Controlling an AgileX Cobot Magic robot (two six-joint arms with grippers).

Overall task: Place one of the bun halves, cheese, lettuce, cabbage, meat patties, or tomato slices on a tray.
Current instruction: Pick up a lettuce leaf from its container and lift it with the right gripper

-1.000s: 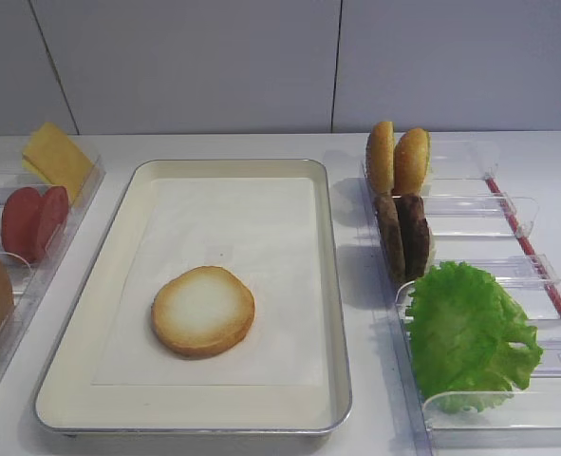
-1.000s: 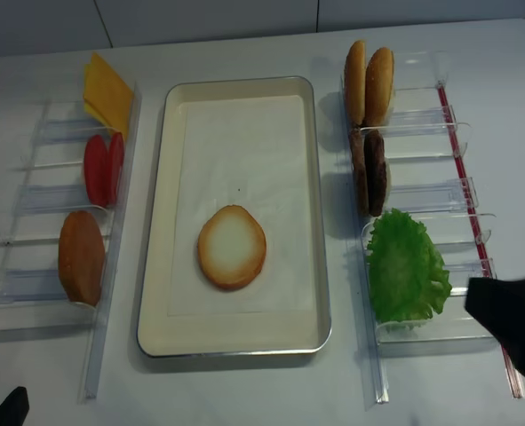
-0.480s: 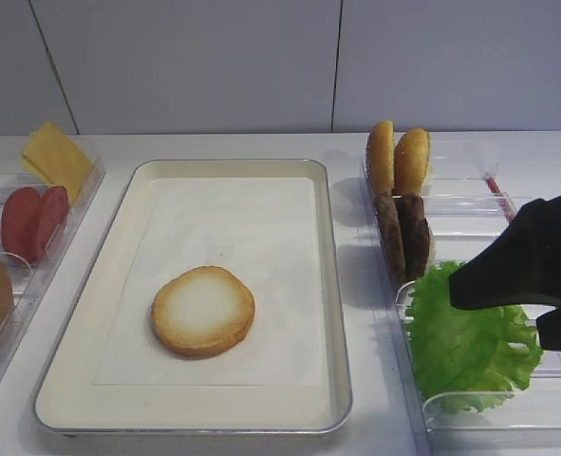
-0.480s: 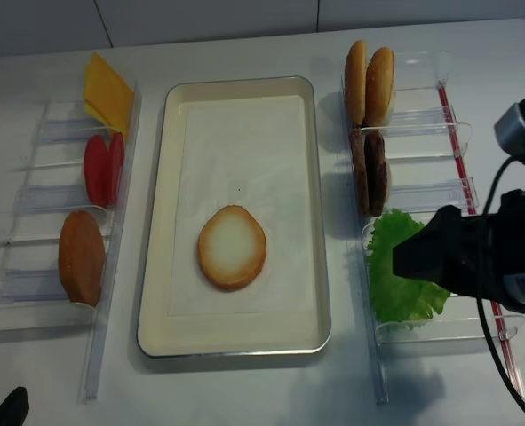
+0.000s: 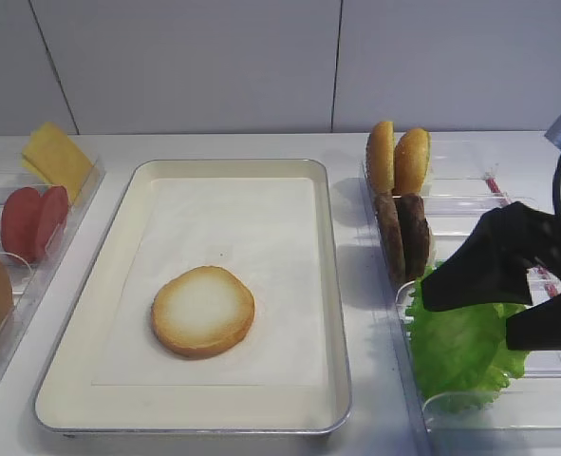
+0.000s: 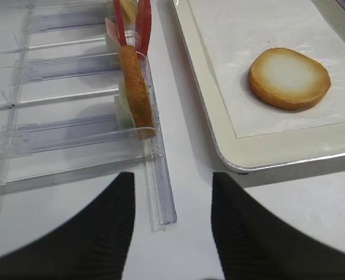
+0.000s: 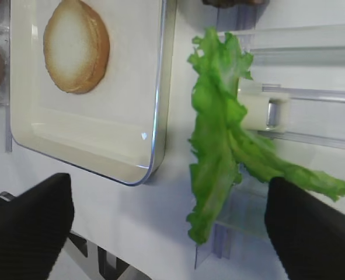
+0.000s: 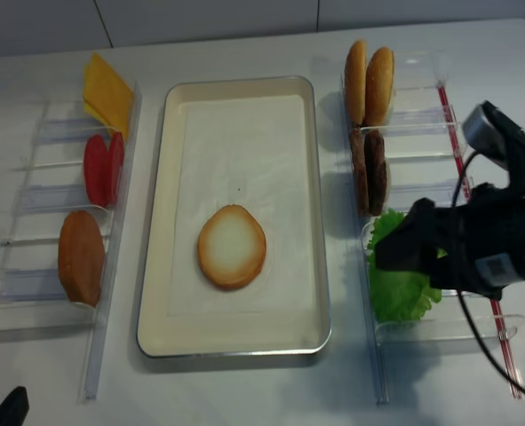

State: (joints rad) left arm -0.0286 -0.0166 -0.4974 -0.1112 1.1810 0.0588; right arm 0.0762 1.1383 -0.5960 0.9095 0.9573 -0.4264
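Note:
The right gripper pinches the lettuce (image 8: 395, 297) by the frilly edge that sticks up next, as the lettuce stands upright in its bin (image 8: 449, 330).
One bun half (image 5: 202, 311) (image 8: 232, 247) lies cut face up on the tray (image 5: 337, 313) (image 8: 155, 222). My right gripper (image 5: 470, 321) (image 8: 404, 271) (image 7: 169, 198) hangs open over the lettuce (image 5: 460, 351) (image 8: 395, 297) (image 7: 213, 134), which stands in the near right bin. Its fingers straddle the leaf without touching it. Behind it stand the meat patties (image 5: 403, 236) and two more bun halves (image 5: 397, 160). On the left are the cheese (image 5: 57, 157), the tomato slices (image 5: 33, 220) and an orange-brown patty (image 8: 81, 257). My left gripper (image 6: 172, 178) is open and empty near the front left. The cabbage is out of view.
Narrow clear plastic bins (image 8: 40, 204) (image 8: 431, 124) with upright dividers run along both long sides of the tray. A red strip (image 8: 450, 124) edges the right bins. The right arm's cable (image 8: 475, 328) loops over the near right bin.
My right arm has come in from the right and moved left over the lettuce, jaws wide open throughout. The food and the left gripper have stayed put.

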